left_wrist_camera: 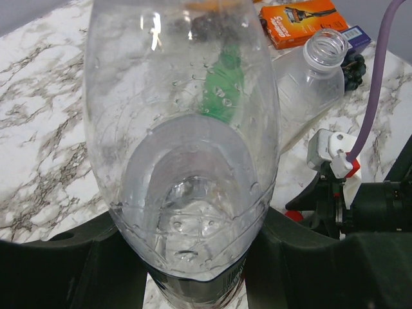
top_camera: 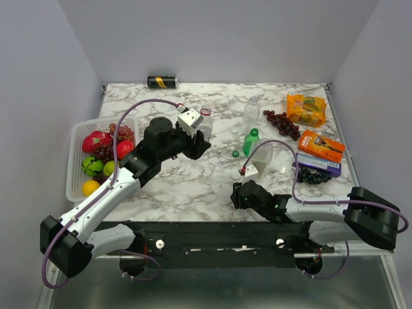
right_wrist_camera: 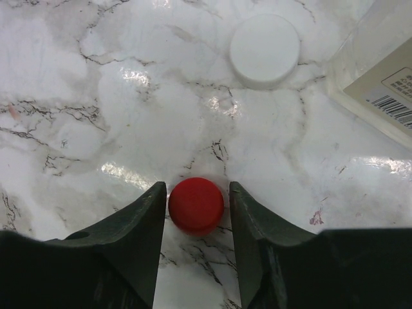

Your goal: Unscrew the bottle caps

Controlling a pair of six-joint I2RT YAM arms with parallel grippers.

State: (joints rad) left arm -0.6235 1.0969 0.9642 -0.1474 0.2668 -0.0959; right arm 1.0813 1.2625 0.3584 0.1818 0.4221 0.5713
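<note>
My right gripper takes hold of the clear bottle by its red-ringed neck (top_camera: 205, 111) next, above my left gripper's fingers, to set the bottle upright.
My left gripper (top_camera: 199, 143) is shut on a clear bottle (top_camera: 205, 123), which fills the left wrist view (left_wrist_camera: 180, 129) between the dark jaws; its neck shows a red ring. A small green bottle (top_camera: 251, 141) stands mid-table, a clear bottle (top_camera: 251, 111) behind it. A larger clear bottle (top_camera: 264, 158) with an open mouth (left_wrist_camera: 325, 48) stands near my right arm. My right gripper (top_camera: 237, 192) is low at the table, open (right_wrist_camera: 197, 188), its jaws narrowly around a red cap (right_wrist_camera: 196, 206) lying on the marble. A white cap (right_wrist_camera: 264, 50) lies beyond.
A white basket (top_camera: 76, 168) of fruit is at the left. A black-and-gold can (top_camera: 162, 82) lies at the back. Grapes (top_camera: 282, 122), an orange snack pack (top_camera: 306, 109), an orange box (top_camera: 322, 145) and a blue box (top_camera: 318, 165) are at the right. A green cap (top_camera: 235, 154) lies mid-table.
</note>
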